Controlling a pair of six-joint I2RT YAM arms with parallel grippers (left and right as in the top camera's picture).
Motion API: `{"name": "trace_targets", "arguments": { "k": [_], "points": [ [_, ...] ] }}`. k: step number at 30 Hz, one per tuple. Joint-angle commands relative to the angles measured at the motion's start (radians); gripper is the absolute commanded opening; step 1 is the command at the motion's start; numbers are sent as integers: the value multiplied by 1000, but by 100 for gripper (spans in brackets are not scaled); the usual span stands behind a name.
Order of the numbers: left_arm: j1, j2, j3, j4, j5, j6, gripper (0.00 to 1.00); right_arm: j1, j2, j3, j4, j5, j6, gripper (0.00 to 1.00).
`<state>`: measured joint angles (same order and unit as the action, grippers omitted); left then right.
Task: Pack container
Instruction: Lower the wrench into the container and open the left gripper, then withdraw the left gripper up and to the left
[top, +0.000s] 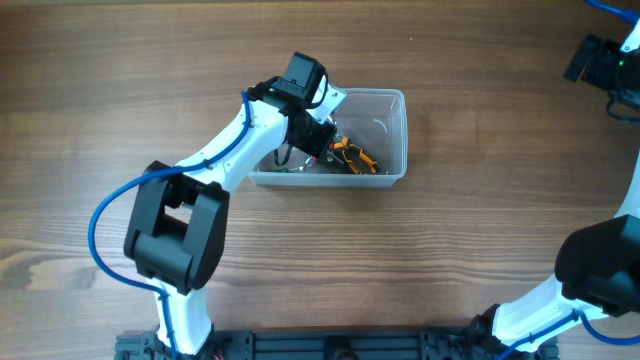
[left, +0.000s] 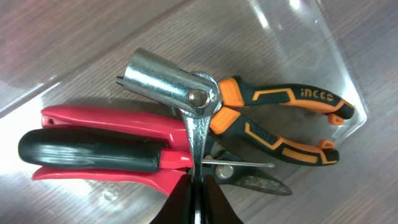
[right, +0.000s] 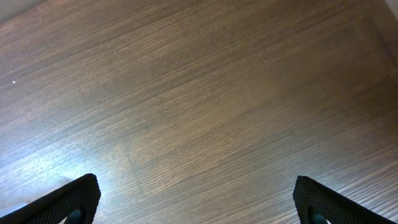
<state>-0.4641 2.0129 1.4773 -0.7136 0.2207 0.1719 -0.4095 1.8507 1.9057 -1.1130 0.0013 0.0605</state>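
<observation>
The wrench crosses the snips and screwdriver inside the container's sides and would rest on them, so my left gripper opens next.
The clear container (top: 390, 112) sits mid-table, and my left arm reaches down into its left half. In the left wrist view my left gripper (left: 199, 182) is shut on the thin flat handle of a silver socket wrench (left: 163, 79), whose round head points away from me. Under the wrench lie red-handled snips (left: 106, 117), a black-handled screwdriver (left: 87, 152) and orange-and-black pliers (left: 283, 121), all on the container's clear floor (left: 298, 43). The pliers (top: 356, 158) also show from overhead. My right gripper (right: 199, 205) is open over bare wood, far off at the back right (top: 598, 60).
The container's rounded corner wall (left: 354, 93) stands just past the pliers' handle ends. Brown wooden tabletop (top: 480, 240) surrounds the tub. The arm bases stand along the front edge.
</observation>
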Motion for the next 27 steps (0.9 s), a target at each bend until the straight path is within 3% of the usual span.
{"name": "trace_targets", "arguments": {
  "k": [1, 4, 7, 11, 13, 16, 20, 27],
  "points": [
    [-3, 16, 19, 3, -6, 0, 13, -3, 16, 0, 3, 10, 18, 100],
    [-3, 16, 19, 4, -6, 0, 14, -3, 16, 0, 3, 10, 19, 100],
    [-3, 16, 19, 8, -6, 0, 22, -3, 16, 0, 3, 10, 18, 100],
    [-2, 8, 26, 35, -6, 0, 65, -3, 16, 0, 3, 10, 19, 100],
    [0, -9, 52, 42, -6, 0, 79, -3, 16, 0, 3, 10, 19, 100],
    [11, -46, 115, 41, -6, 0, 91, -3, 16, 0, 3, 10, 18, 100],
    [34, -121, 190, 41, -6, -1, 100, -3, 16, 0, 3, 10, 19, 100],
    [96, -300, 211, 23, -6, -4, 100, -3, 16, 0, 3, 10, 18, 100]
  ]
}}
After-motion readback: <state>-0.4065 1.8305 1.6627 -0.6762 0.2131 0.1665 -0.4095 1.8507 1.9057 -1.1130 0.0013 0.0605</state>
